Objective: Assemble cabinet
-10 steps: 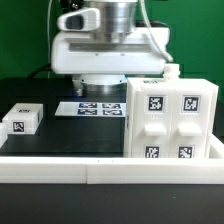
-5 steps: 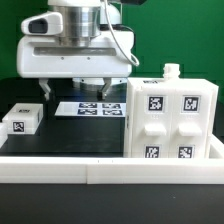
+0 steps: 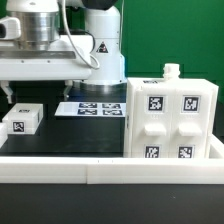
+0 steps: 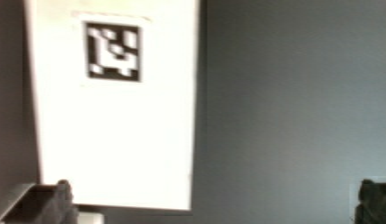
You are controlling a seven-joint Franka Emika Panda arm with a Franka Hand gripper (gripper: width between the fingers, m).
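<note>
The robot's gripper should go lower before it closes on the block, because its open fingers are above the top of the small white tagged block and would miss if they closed now.
The cabinet, a big white box with four raised tagged panels on its front, stands on the black table at the exterior view's right. A small white peg sticks up from its top. A small white tagged block lies at the exterior view's left. My gripper hangs above that block, well clear of the cabinet. In the wrist view the gripper is open and empty. The white block with one tag lies below, next to one dark fingertip.
The marker board lies flat on the table behind, between block and cabinet. A white rail runs along the table's front edge. A green wall stands at the back.
My gripper has moved steadily toward the exterior view's left, from above the marker board to above the small white block. Cabinet and block have not moved.
</note>
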